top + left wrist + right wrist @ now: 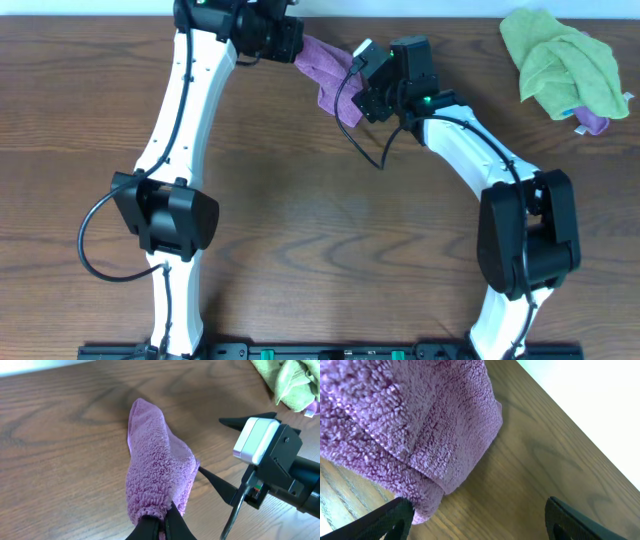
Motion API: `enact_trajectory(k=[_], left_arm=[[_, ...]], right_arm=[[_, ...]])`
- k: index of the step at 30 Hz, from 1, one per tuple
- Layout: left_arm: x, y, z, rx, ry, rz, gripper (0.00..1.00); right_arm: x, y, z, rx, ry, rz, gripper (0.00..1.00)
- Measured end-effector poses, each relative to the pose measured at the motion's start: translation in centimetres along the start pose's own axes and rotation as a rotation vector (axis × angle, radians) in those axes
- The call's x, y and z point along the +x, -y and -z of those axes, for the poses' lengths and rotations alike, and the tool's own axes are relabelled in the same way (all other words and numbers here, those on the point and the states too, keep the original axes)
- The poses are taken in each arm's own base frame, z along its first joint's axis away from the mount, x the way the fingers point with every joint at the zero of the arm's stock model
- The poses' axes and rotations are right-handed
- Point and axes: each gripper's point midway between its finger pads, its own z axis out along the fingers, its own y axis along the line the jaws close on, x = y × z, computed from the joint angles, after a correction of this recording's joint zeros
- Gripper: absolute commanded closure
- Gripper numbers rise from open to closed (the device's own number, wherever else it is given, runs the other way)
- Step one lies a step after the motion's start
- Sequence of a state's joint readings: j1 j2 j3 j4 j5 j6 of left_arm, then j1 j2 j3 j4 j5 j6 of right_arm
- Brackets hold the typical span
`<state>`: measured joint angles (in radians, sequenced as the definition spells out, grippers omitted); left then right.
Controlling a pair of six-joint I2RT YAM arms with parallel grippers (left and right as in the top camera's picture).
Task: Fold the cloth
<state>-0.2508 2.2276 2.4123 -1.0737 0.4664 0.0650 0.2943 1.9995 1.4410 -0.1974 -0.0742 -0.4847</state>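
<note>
My right gripper picks up the purple cloth's rolled end (353, 111) (426, 505) next, away from my left gripper's hemmed edge, to spread the cloth for folding.
The purple cloth (322, 68) hangs from my raised left gripper over the wooden table near its far edge, between the two grippers. My left gripper (299, 44) is shut on one end of it. In the left wrist view the fingertips (162, 524) pinch the cloth's (157, 472) hemmed edge, and the rest trails down toward the table. My right gripper (352, 85) stands open just right of the cloth. In its wrist view the cloth (410, 420) fills the upper left. Its rolled end sits against the left finger (385, 520), with bare wood between the fingertips of the right gripper (477, 520).
A crumpled lime-green cloth (560, 62) lies at the far right corner, with a bit of purple fabric (595, 122) under it. It also shows in the left wrist view as the green cloth (287, 380). The table's far edge (450, 8) runs close behind both grippers.
</note>
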Motion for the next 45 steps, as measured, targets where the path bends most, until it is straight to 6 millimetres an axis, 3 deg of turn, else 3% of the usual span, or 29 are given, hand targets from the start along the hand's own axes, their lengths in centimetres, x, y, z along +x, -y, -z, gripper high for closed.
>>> enact_trajectory(k=[14, 25, 38, 45], left_arm=[[-0.1, 0.4, -0.1, 0.004, 0.005, -0.009, 0.94], [-0.1, 0.4, -0.2, 0.005, 0.004, -0.009, 0.94], [-0.1, 0.4, -0.2, 0.005, 0.004, -0.009, 0.94], [-0.1, 0.4, -0.2, 0.005, 0.004, -0.009, 0.94]], right_arm=[[0.0, 1.2, 1.6, 0.016, -0.009, -0.011, 0.16], [-0.8, 0.6, 1.6, -0.022, 0.033, -0.009, 0.16], [-0.9, -1.9, -1.9, -0.083, 0.079, -0.027, 0.17], [-0.8, -2.2, -3.1, -0.085, 0.095, -0.045, 0.21]])
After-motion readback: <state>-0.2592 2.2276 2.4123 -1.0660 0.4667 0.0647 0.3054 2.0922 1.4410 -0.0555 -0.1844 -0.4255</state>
